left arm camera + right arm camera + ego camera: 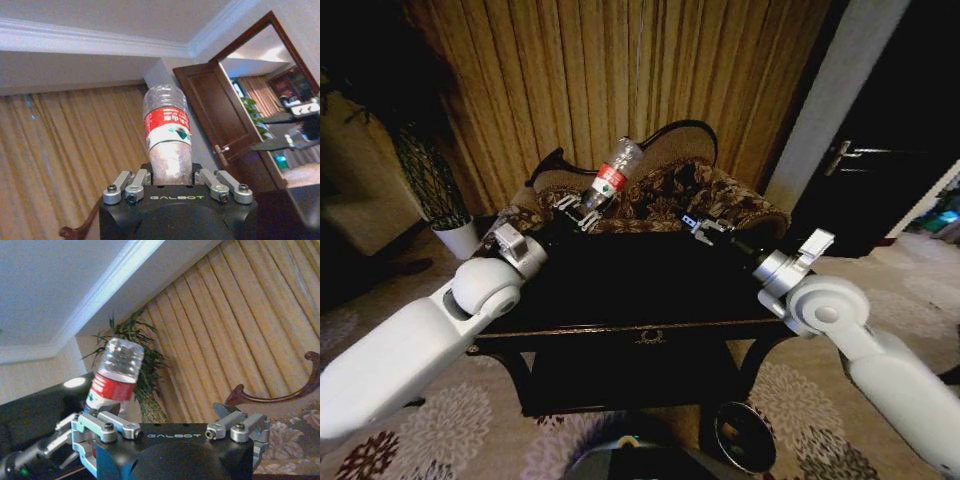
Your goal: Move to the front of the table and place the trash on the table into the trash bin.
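My right gripper is about to grab the plastic bottle by its red label (610,177), so that the bottle can go into the trash bin (745,437).
The trash I see is a clear plastic bottle (616,172) with a red label. It is held tilted in the air above the table's back left, and my left gripper (590,203) is shut on its lower end. In the left wrist view the bottle (167,134) rises straight out from between the fingers. My right gripper (696,223) hovers open over the back right of the glossy black table (640,292), holding nothing. The dark round trash bin (745,437) stands on the carpet by the table's front right leg.
A patterned sofa (670,190) with a curved dark frame sits right behind the table, before gold curtains. A white plant pot (460,238) stands at the left. A dark door (880,170) is at the right. Flowered carpet surrounds the table.
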